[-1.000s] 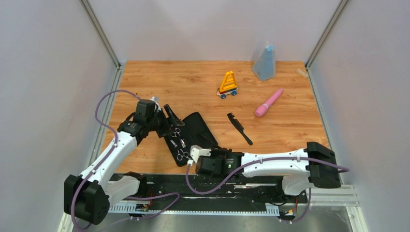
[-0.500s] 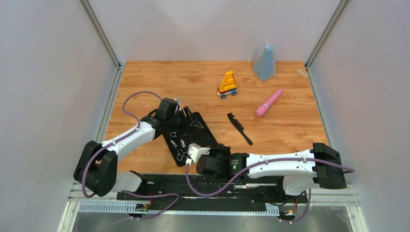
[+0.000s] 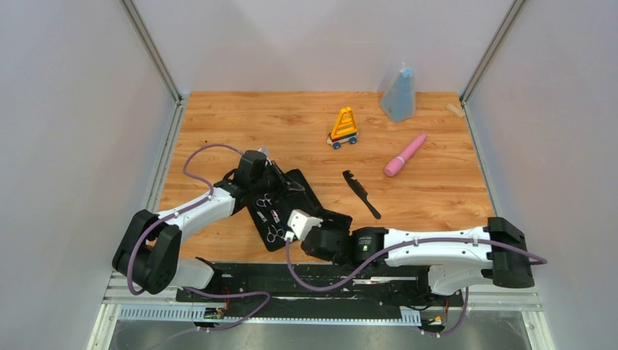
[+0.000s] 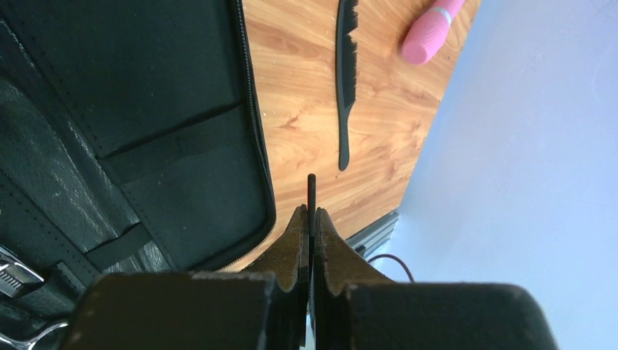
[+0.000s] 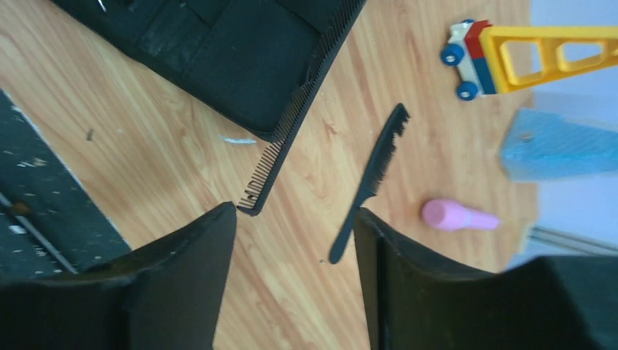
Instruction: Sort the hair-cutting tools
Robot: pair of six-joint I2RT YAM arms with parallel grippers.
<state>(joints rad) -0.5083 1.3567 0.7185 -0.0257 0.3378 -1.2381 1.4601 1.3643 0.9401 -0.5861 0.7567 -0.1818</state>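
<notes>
I should reach with my right gripper and grab the flat black comb's loose end (image 5: 256, 197). Then the comb's other end stays free to go first into the open case.
My left gripper (image 4: 310, 211) is shut on a flat black comb (image 4: 312, 191), seen edge-on between its pads, above the open black case (image 4: 146, 109). In the right wrist view that comb (image 5: 291, 124) slants along the case edge, its lower end just beside my open right gripper (image 5: 295, 211), which holds nothing. From above, the left gripper (image 3: 280, 179) is over the case (image 3: 299, 191) and the right gripper (image 3: 334, 220) is at its near right corner. Two silver scissors (image 3: 266, 200) (image 3: 275, 233) lie in the case. The handled comb (image 3: 361, 193) lies on the wood to the right.
A pink wand (image 3: 405, 154), a yellow-orange wheeled toy (image 3: 344, 127) and a blue bag (image 3: 399, 95) sit at the far right of the table. A small pale block (image 3: 455, 110) lies by the right rail. Grey walls close in both sides.
The left arm swung right over the case and its gripper closed on the flat comb. The right gripper, shut before, has opened and let go of the comb.
</notes>
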